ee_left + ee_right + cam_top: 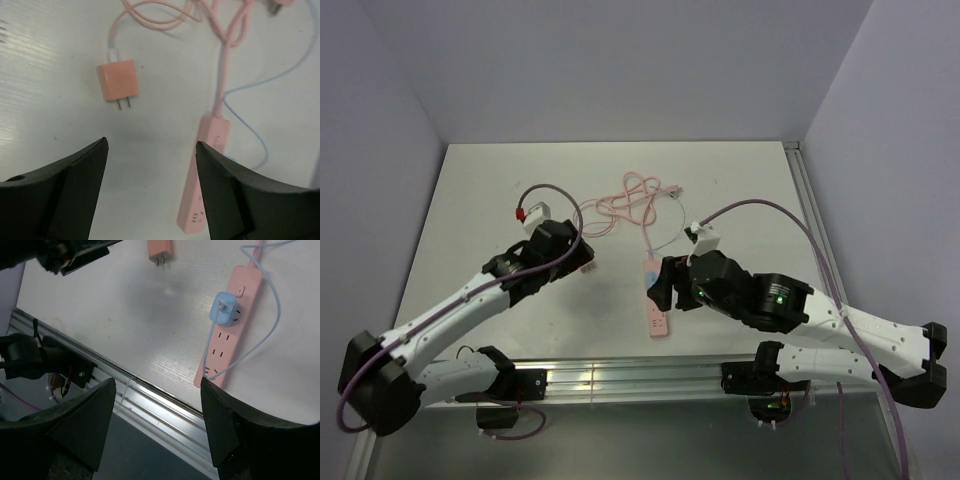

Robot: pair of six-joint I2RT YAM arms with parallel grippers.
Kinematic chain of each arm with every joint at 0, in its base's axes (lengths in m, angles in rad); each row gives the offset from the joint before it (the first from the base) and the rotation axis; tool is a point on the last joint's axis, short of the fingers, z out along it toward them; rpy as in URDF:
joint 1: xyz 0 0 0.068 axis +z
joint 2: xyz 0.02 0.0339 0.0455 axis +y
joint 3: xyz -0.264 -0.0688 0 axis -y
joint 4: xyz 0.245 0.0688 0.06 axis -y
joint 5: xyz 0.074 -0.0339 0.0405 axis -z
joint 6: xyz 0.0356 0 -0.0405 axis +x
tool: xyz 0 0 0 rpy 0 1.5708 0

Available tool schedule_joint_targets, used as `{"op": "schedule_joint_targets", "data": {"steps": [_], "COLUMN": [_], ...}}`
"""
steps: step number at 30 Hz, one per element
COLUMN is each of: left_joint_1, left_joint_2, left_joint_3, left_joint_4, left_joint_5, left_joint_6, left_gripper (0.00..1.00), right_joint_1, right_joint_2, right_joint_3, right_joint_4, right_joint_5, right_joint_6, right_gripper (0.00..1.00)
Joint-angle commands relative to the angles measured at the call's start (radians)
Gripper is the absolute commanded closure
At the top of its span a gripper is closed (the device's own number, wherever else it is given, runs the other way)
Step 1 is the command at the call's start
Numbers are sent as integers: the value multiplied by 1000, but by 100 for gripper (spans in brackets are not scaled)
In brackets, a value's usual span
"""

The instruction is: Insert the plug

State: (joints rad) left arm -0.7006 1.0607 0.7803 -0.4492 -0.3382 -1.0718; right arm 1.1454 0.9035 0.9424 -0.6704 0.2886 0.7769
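The left gripper grabs the pink plug (pixel 118 80) across its two sides next, which leaves the plug's broad sides and prongs free for my right gripper to insert.
A pink plug (pixel 118 80) lies flat on the white table, prongs toward my left gripper (pixel 151 145), which is open and empty a short way in front of it. Its pink cable (pixel 625 205) coils at the back. The pink power strip (pixel 205 175) lies to the right of the left gripper. In the right wrist view a blue plug (pixel 223 310) sits in the strip (pixel 230 335) near its switch end, and the pink plug (pixel 160 250) shows at the top edge. My right gripper (pixel 157 382) is open and empty above the table's front edge. In the top view the grippers, left (pixel 578 258) and right (pixel 658 285), flank the strip (pixel 659 320).
A thin light blue cable (pixel 272 305) runs from the blue plug across the strip and off to the right. An aluminium rail (pixel 150 400) borders the table's near edge. Grey walls close in the table at the back and sides.
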Motion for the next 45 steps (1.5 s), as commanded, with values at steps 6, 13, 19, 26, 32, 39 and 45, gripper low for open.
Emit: {"op": "schedule_joint_targets", "data": {"steps": [6, 13, 19, 26, 32, 39, 45], "left_joint_1": [135, 158, 159, 156, 156, 158, 87], "left_joint_2": [386, 588, 687, 728, 710, 573, 239], "left_joint_3": [272, 364, 372, 352, 335, 294, 209], "left_joint_4": [-77, -91, -102, -89, -22, 4, 70], "left_joint_5": [74, 62, 68, 48, 56, 97, 166], "left_joint_6": [240, 234, 188, 162, 199, 259, 369], "left_gripper": [25, 26, 28, 30, 52, 97, 99], "right_joint_1": [-4, -4, -4, -6, -4, -6, -29], "right_joint_2": [-100, -181, -213, -213, -178, -169, -144], "right_joint_3": [-19, -85, -91, -111, -111, -91, -45], "right_joint_4": [-101, -77, -107, -84, -74, -61, -8], "right_joint_5": [93, 80, 112, 109, 101, 84, -21], "right_joint_6": [12, 18, 16, 16, 19, 9, -36], "right_gripper": [25, 25, 25, 25, 25, 25, 26]}}
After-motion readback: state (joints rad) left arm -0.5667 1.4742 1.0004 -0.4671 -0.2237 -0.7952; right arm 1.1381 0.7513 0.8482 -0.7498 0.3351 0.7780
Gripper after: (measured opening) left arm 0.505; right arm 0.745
